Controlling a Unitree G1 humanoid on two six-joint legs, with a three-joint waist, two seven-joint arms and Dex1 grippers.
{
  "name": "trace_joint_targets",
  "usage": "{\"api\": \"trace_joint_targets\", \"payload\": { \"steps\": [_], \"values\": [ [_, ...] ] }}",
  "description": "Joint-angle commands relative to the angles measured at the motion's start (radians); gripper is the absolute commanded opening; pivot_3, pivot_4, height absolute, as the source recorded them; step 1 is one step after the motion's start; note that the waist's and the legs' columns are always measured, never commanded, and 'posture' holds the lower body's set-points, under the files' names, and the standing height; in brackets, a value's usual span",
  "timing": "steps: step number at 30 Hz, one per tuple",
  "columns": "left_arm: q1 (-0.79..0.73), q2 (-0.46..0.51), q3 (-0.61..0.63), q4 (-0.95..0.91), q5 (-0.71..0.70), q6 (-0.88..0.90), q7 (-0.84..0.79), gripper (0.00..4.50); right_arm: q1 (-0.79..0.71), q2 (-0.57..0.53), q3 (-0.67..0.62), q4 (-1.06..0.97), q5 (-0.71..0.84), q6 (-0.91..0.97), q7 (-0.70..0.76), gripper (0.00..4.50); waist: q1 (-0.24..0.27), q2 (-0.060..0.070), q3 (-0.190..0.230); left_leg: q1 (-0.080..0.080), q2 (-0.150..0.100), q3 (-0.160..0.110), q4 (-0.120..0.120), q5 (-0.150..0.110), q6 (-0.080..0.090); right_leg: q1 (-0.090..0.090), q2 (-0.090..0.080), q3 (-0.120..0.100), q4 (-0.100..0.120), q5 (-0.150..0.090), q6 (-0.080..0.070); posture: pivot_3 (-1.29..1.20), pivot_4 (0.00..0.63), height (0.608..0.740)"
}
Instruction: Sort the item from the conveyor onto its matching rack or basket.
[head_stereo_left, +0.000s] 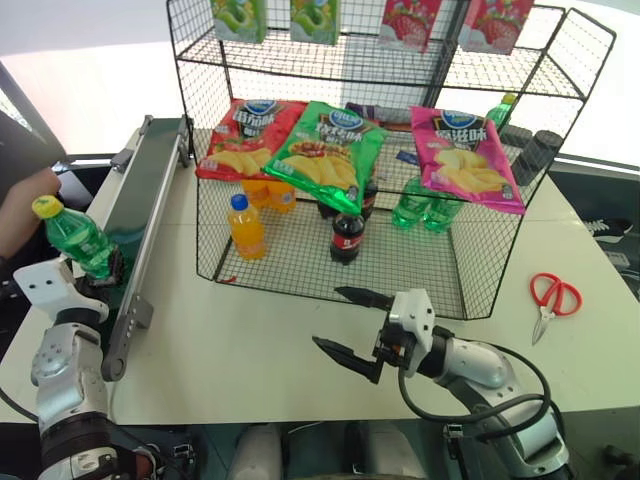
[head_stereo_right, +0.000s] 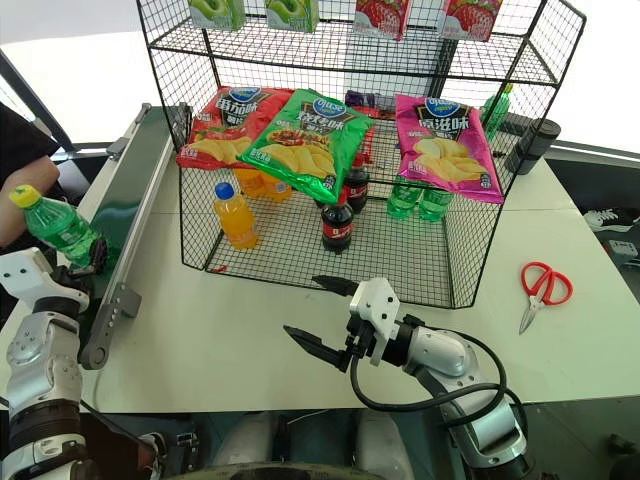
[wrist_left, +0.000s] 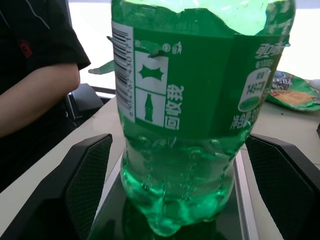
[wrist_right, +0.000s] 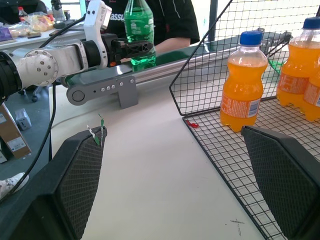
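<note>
My left gripper closes on the green bottle now, since its fingers are beside the green bottle's lower part (head_stereo_left: 98, 262), above the dark green conveyor.
A small green bottle (head_stereo_left: 78, 240) with a yellow cap stands upright on the near end of the dark green conveyor (head_stereo_left: 150, 190). My left gripper (head_stereo_left: 103, 272) is open around the bottle's base, one finger on each side. The left wrist view shows a gap between the bottle (wrist_left: 185, 125) and each of the fingers (wrist_left: 87, 170). My right gripper (head_stereo_left: 327, 316) hangs open and empty over the white table, just in front of the black wire basket (head_stereo_left: 440, 260). Wire shelves rise above the basket.
Inside the basket stand orange bottles (head_stereo_left: 245, 228), cola bottles (head_stereo_left: 347, 238) and green bottles (head_stereo_left: 412, 203). Chip bags (head_stereo_left: 325, 150) lie on the shelf above them. Red scissors (head_stereo_left: 552, 298) lie on the table at the right. A person's arm (head_stereo_left: 25, 205) rests left of the conveyor.
</note>
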Motion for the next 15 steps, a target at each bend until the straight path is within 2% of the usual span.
{"api": "trace_joint_targets", "payload": {
  "steps": [1,3,5,6,9,15],
  "values": [
    [-0.014,0.012,0.029,-0.012,-0.018,-0.030,-0.002,4.24,-0.011,0.003,-0.005,-0.028,0.020,-0.007,0.005,4.50,0.000,0.000,0.000,0.000,0.000,0.000,0.000,0.000,0.000,0.000,0.000,0.000,0.000,0.000,0.000,0.00,0.150,0.740],
    [-0.016,0.012,0.030,-0.013,-0.021,-0.031,-0.004,3.73,-0.012,0.003,-0.005,-0.029,0.020,-0.006,0.005,4.50,0.001,0.000,0.000,0.000,0.000,0.000,0.000,0.000,0.000,0.000,0.000,0.000,0.000,0.000,0.000,0.00,0.150,0.740],
    [-0.020,0.017,0.030,-0.010,-0.023,-0.024,-0.003,2.90,-0.014,0.003,-0.006,-0.030,0.021,-0.005,0.004,4.50,0.001,0.000,0.000,0.000,0.000,0.000,0.000,0.000,0.000,0.000,0.000,0.000,0.000,0.000,0.000,0.00,0.150,0.740],
    [-0.023,0.020,0.030,-0.011,-0.024,-0.020,-0.002,2.79,-0.015,0.003,-0.007,-0.030,0.021,-0.004,0.004,4.50,0.001,0.000,0.000,0.000,0.000,0.000,0.000,0.000,0.000,0.000,0.000,0.000,0.000,0.000,0.000,0.00,0.150,0.740],
    [-0.029,0.025,0.033,-0.033,-0.044,-0.005,-0.011,2.79,-0.018,0.003,-0.009,-0.030,0.023,-0.001,0.003,4.50,0.002,0.000,0.000,0.000,0.000,0.000,0.000,0.000,0.000,0.000,0.000,0.000,0.000,0.000,0.000,0.00,0.150,0.740],
    [0.009,0.060,-0.015,-0.265,-0.113,0.080,-0.130,2.79,-0.031,-0.008,-0.041,-0.017,0.017,-0.009,0.002,4.50,0.001,-0.002,0.000,-0.003,0.000,0.000,0.000,0.000,0.000,-0.002,0.000,-0.001,-0.001,0.000,0.000,0.00,0.150,0.740]
  ]
}}
